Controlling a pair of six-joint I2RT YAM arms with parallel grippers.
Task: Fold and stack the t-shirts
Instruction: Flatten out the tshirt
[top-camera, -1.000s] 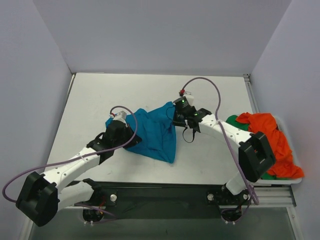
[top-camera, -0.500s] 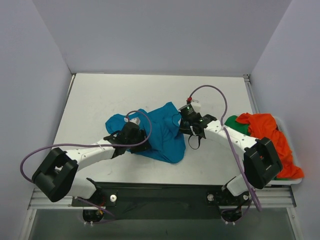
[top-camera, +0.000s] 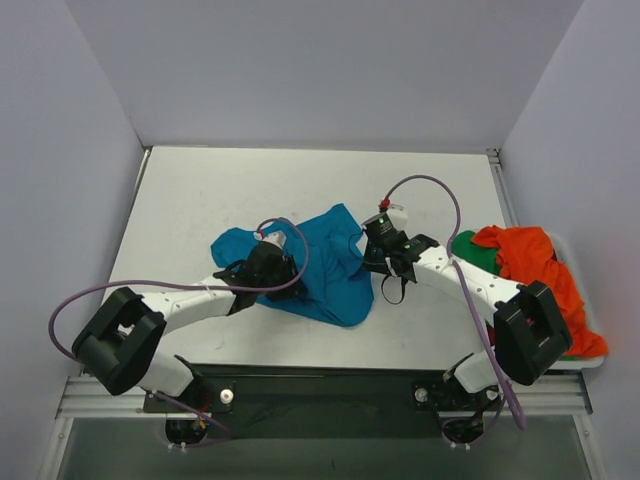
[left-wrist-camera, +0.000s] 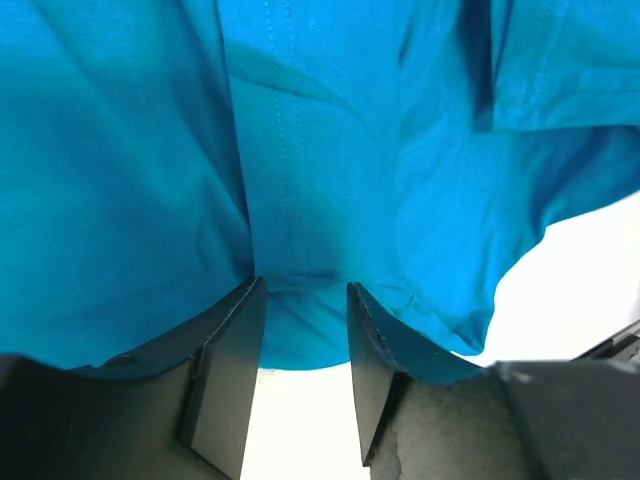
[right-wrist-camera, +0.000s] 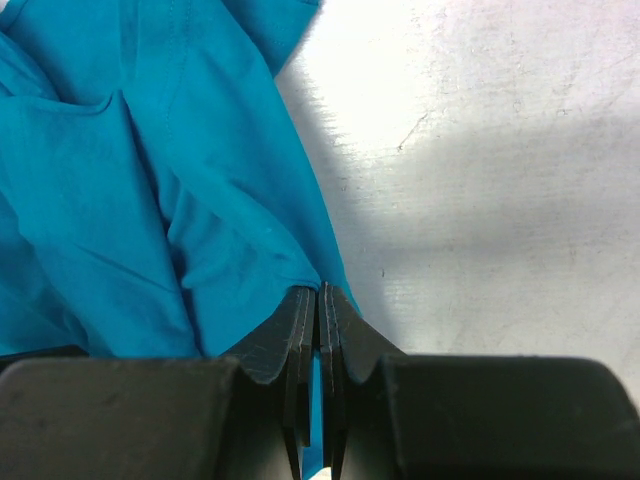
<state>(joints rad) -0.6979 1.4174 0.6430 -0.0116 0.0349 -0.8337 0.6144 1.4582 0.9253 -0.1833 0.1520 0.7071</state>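
I need to spread the teal-blue t-shirt for folding, so my left gripper will next grab the stitched hem (top-camera: 305, 294) (left-wrist-camera: 306, 282) of the teal-blue t-shirt, opposite my right gripper's fold.
The teal-blue t-shirt (top-camera: 325, 270) lies crumpled at the table's middle. My left gripper (top-camera: 284, 268) is at its left part. In the left wrist view the jaws (left-wrist-camera: 303, 290) stand apart with the shirt's hem (left-wrist-camera: 300, 330) between the tips; the cloth (left-wrist-camera: 350, 150) fills the view beyond. My right gripper (top-camera: 373, 260) is at the shirt's right edge. In the right wrist view it (right-wrist-camera: 318, 292) is shut on a fold of the teal cloth (right-wrist-camera: 130, 200). An orange-red shirt (top-camera: 540, 265) and a green shirt (top-camera: 466, 244) lie heaped at the right.
The orange-red and green shirts sit in a white tray (top-camera: 592, 362) at the table's right edge. Purple cables loop over both arms. Grey walls enclose the table at the left, back and right. Bare tabletop (right-wrist-camera: 480, 150) shows right of the teal shirt.
My left gripper has moved right, onto the teal shirt. My right gripper has moved right and toward the near edge with the shirt's edge. The shirt lies a little wider.
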